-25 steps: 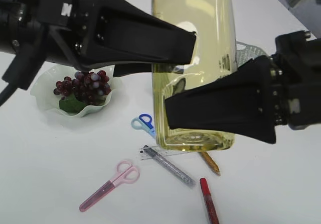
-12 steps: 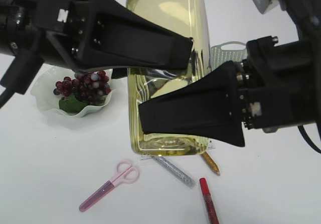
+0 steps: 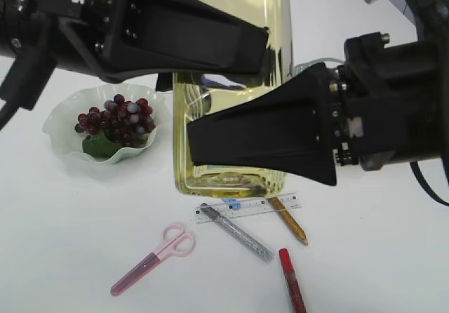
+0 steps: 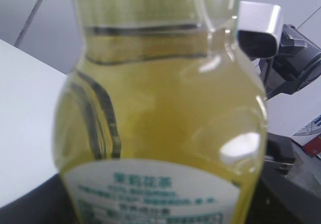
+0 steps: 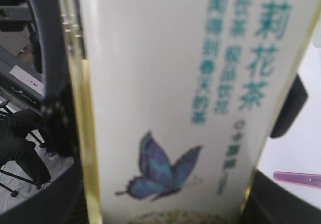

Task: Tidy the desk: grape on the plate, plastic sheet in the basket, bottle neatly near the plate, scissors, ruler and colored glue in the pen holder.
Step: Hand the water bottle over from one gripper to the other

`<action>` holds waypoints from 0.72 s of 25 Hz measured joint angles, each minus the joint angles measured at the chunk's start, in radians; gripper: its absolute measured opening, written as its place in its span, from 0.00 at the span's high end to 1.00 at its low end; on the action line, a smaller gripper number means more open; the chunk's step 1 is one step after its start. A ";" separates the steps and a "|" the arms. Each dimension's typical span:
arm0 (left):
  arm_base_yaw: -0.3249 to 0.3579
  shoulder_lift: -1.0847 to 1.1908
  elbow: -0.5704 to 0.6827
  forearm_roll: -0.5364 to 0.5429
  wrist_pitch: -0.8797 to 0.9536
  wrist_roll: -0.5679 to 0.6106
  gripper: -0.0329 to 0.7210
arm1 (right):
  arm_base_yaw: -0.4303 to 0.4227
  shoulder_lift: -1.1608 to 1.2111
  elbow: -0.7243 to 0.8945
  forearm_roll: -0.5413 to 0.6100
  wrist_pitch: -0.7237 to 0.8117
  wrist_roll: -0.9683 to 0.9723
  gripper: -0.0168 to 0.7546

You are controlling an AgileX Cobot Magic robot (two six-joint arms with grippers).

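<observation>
My left gripper needs to close on the bottle's upper body: its fingers are around it but still open, so only my right gripper is holding the bottle up.
The bottle [image 3: 231,81] of yellow tea hangs upright above the table, close to the camera. My right gripper [image 3: 210,141] is shut on its labelled body [image 5: 165,103], with dark fingers on both sides. My left gripper [image 3: 256,46] reaches across the bottle's upper part, and the bottle [image 4: 160,123] fills its view; its jaws sit around the bottle but the grip is not visible. Grapes [image 3: 116,120] lie in the wavy plate [image 3: 59,127]. The ruler [image 3: 249,208], pink scissors [image 3: 151,257], and silver [image 3: 238,232], gold [image 3: 287,220] and red [image 3: 292,281] glue lie on the table.
Part of the pale basket [image 3: 309,67] shows behind the bottle, at the right. A blue scrap [image 3: 233,203] of the second scissors peeks out under the bottle. The pen holder and the plastic sheet are out of view. The arms block much of the table.
My right gripper has carried the bottle to the left, toward the plate, and slightly up. The bottle now sits under my left gripper's finger. More of the ruler has become visible.
</observation>
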 joint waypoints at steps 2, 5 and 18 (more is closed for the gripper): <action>0.000 0.001 -0.002 0.000 0.002 0.000 0.23 | 0.000 0.000 0.000 0.000 0.000 0.000 0.45; 0.001 0.001 -0.002 -0.006 0.002 0.000 0.23 | 0.000 0.000 -0.001 0.002 0.000 0.007 0.45; 0.001 0.005 -0.003 0.008 0.004 -0.008 0.33 | 0.000 0.000 -0.002 -0.018 0.000 0.028 0.45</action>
